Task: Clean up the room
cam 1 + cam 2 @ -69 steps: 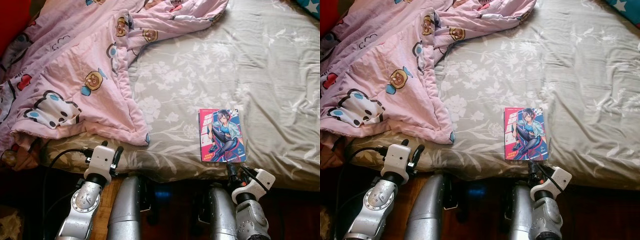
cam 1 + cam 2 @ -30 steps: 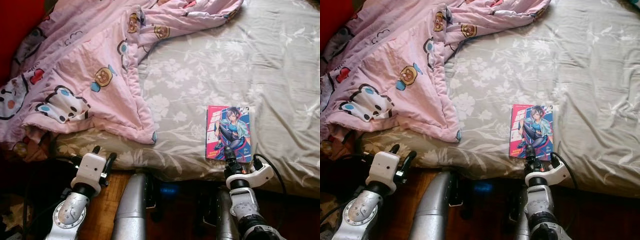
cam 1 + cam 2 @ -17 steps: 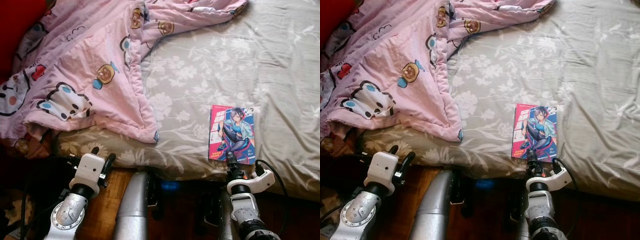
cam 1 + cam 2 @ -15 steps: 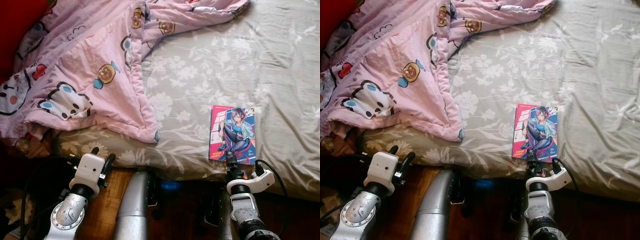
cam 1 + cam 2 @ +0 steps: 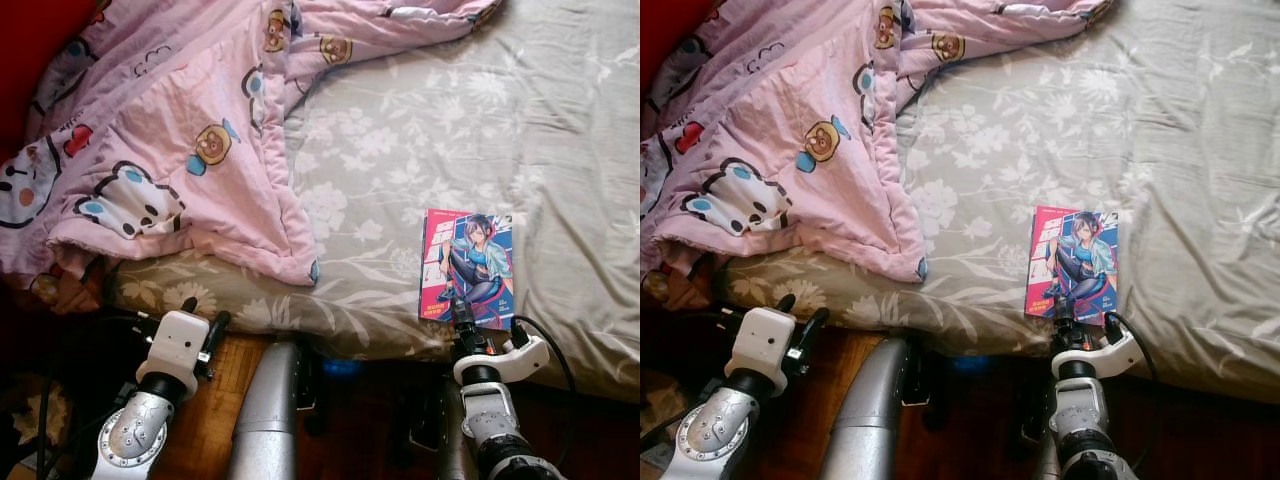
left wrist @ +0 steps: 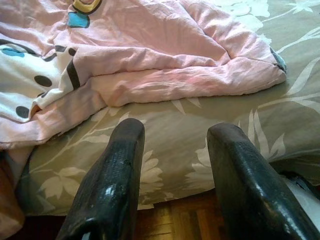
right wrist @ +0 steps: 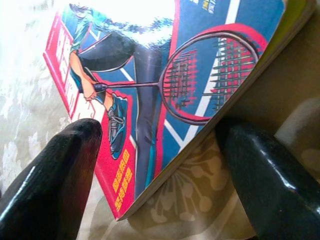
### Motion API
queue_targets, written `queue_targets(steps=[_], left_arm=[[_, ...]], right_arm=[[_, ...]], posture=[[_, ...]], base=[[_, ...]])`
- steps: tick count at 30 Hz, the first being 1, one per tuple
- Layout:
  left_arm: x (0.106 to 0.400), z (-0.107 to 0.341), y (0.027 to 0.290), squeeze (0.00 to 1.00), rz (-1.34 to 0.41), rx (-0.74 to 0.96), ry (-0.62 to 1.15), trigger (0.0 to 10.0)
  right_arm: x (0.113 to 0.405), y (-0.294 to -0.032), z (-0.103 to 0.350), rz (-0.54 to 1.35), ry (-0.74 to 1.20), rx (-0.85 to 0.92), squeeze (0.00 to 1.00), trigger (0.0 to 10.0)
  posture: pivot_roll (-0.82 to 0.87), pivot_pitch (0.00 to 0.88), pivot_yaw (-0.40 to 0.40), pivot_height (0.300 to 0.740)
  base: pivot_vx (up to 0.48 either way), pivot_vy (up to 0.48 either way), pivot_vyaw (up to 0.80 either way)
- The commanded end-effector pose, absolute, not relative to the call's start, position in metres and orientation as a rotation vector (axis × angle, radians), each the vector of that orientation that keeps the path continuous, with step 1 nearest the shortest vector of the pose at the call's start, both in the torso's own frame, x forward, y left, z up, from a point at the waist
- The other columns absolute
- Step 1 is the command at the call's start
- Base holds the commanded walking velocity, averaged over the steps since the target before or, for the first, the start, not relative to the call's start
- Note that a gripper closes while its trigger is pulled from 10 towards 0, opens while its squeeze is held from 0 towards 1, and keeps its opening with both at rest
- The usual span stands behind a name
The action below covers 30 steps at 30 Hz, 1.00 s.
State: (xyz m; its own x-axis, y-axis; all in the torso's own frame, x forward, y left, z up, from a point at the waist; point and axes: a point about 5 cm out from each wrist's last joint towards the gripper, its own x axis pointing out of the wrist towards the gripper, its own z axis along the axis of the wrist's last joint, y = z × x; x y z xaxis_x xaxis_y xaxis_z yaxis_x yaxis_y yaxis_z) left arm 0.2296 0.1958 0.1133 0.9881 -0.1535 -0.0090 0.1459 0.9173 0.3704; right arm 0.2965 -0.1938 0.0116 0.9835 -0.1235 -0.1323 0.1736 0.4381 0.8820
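My right gripper should next pinch the comic book by the thin bottom edge (image 5: 489,326) beside the racket, as the comic book's broad cover (image 5: 458,255) is wider than my open fingers.
A comic book (image 5: 465,268) with a pink and blue cover lies flat on the grey floral bed sheet (image 5: 420,140), close to the bed's near edge. My right gripper (image 5: 461,318) is open at the book's near edge. In the right wrist view its two fingers (image 7: 50,180) stand on either side of the book's (image 7: 165,75) near corner, low against the sheet. My left gripper (image 5: 203,312) is open just in front of the bed's near edge, higher than the bed. Its wrist view has the fingers (image 6: 107,185) pointing at the folded hem of the pink cartoon blanket (image 6: 150,65).
The rumpled pink blanket (image 5: 170,130) covers the bed's left half and hangs over its left corner. Wooden floor (image 5: 215,400) lies below the bed edge between my arms. Black cables (image 5: 90,325) run beside the left arm. Something red (image 5: 30,30) stands at the far left.
My right gripper has moved forward and slightly down at the book's near edge and holds there. The camera has drifted slightly. The left arm has barely moved.
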Motion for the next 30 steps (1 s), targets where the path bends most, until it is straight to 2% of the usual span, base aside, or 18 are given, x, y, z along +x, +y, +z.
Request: queue_targets(steps=[1,11,21,22,30], left_arm=[[0.220,0.105,0.201,0.00,-0.155,0.396,0.037,10.0],[0.210,0.108,0.202,0.00,-0.157,0.404,0.052,10.0],[0.207,0.109,0.202,0.00,-0.160,0.406,0.065,10.0],[0.207,0.109,0.201,0.00,-0.160,0.404,0.066,10.0],[0.211,0.106,0.199,0.00,-0.160,0.397,0.067,10.0]], right_arm=[[0.282,-0.194,-0.005,-0.250,0.112,1.136,0.00,10.0],[0.288,-0.198,0.000,-0.280,0.099,1.161,0.00,10.0],[0.310,-0.192,0.021,-0.255,0.040,1.215,0.00,9.8],[0.313,-0.192,0.024,-0.246,0.032,1.215,0.00,0.0],[0.310,-0.198,0.022,-0.251,0.027,1.195,0.00,0.0]], posture=[[0.40,0.588,0.132,0.625],[0.44,0.609,0.153,0.625],[0.45,0.613,0.156,0.625],[0.45,0.612,0.153,0.625],[0.43,0.601,0.139,0.625]], base=[[0.000,0.000,0.00],[0.000,0.000,0.00],[0.000,0.000,0.00],[0.000,0.000,0.00],[0.000,0.000,0.00]])
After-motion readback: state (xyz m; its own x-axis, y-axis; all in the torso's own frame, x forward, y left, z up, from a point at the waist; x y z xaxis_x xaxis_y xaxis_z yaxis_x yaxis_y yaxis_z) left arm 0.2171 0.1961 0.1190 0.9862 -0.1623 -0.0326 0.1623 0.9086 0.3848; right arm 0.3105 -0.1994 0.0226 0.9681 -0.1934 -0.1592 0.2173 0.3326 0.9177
